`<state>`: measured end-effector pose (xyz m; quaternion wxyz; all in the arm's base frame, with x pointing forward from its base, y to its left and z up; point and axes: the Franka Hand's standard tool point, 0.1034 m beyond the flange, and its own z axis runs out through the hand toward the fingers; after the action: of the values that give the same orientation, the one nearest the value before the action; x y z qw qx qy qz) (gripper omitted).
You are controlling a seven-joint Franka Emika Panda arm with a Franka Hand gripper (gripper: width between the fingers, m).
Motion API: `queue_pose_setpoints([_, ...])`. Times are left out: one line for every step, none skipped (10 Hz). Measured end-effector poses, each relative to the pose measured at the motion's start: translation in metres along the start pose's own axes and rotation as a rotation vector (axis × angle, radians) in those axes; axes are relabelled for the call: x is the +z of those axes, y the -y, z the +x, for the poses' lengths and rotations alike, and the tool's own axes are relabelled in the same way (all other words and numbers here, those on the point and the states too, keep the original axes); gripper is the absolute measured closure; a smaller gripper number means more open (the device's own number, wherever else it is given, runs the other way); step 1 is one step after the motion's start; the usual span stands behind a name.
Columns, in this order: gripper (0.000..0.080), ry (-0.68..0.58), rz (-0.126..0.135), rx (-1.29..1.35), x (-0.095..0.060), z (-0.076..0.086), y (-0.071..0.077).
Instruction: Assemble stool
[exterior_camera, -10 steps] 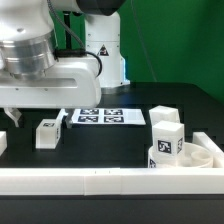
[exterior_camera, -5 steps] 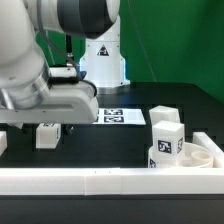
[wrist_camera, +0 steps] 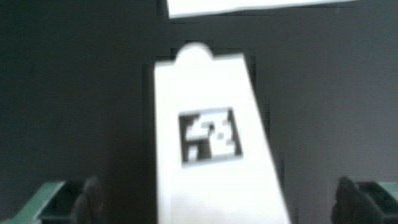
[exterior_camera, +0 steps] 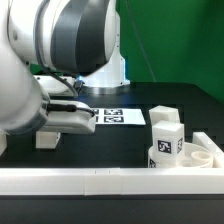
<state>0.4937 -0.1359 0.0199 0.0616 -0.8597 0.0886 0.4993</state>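
The stool leg's rounded peg should stay free to go into the seat, so the robot's gripper should next grab the leg by its plain body past the tag (wrist_camera: 226,196).
My gripper (exterior_camera: 52,127) hangs low at the exterior view's left, right over a white stool leg (exterior_camera: 45,140) lying on the black table. In the wrist view this leg (wrist_camera: 210,140), with a black-and-white tag, lies between my two fingers (wrist_camera: 64,200), which stand wide apart and clear of it. The gripper (wrist_camera: 214,208) is open. The round seat (exterior_camera: 203,152) sits at the exterior view's right. A tagged leg (exterior_camera: 166,142) stands upright on it. Another leg (exterior_camera: 162,114) stands just behind.
The marker board (exterior_camera: 112,117) lies flat at the middle back; its corner shows in the wrist view (wrist_camera: 267,8). A long white rail (exterior_camera: 100,181) runs along the front edge. My arm's bulk fills the exterior view's upper left.
The arm has swung forward and lowered. The gripper has come down over the leg on the exterior view's left, which is now partly covered.
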Motion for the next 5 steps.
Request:
queue_pose_setpoints([0.015,0.047,0.001,0.001,0.001,0.0035,-0.0019])
queue_pose_setpoints([0.015,0.034,-0.006,-0.003,-0.0021,0.008,-0.0005])
queue_pose_setpoints([0.015,0.004,-0.013,-0.014,-0.0065,0.0074,0.0049])
queue_pose_setpoints([0.015,-0.004,-0.013,-0.017,-0.0084,0.0052,0.0068])
queue_pose_setpoints([0.0153,-0.005,-0.012,-0.016,-0.0084,0.0053,0.006])
